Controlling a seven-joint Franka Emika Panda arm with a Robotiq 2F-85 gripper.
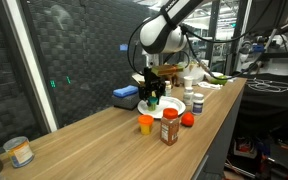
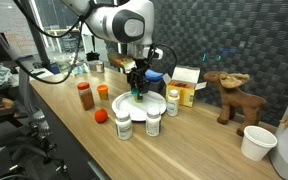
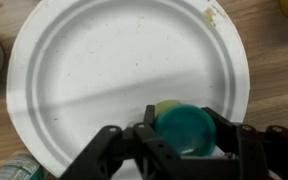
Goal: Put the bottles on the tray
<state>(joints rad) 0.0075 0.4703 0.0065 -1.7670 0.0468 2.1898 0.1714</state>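
The green-capped bottle stands upright with its base on the white plate, inside the plate's rim, so it is now time to let go.
My gripper (image 3: 184, 140) is shut on a bottle with a green cap (image 3: 184, 126) and holds it on a white paper plate (image 3: 104, 70), which serves as the tray. In both exterior views the gripper (image 1: 151, 92) (image 2: 138, 88) hangs just above the plate (image 2: 160, 106) with the bottle in its fingers. Two white bottles (image 2: 123, 125) (image 2: 153, 122) stand on the table in front of the plate, and a third (image 2: 173, 102) stands beside it. A brown bottle (image 2: 86, 96) and an orange one (image 2: 102, 93) stand further off.
A red ball (image 2: 101, 115) lies near the plate. A toy moose (image 2: 230, 95), a paper cup (image 2: 256, 142), a yellow-white box (image 2: 186, 92) and a blue sponge on a dark box (image 1: 125, 96) stand around. A jar (image 1: 20, 152) sits at the table's far end. The table edge runs close by.
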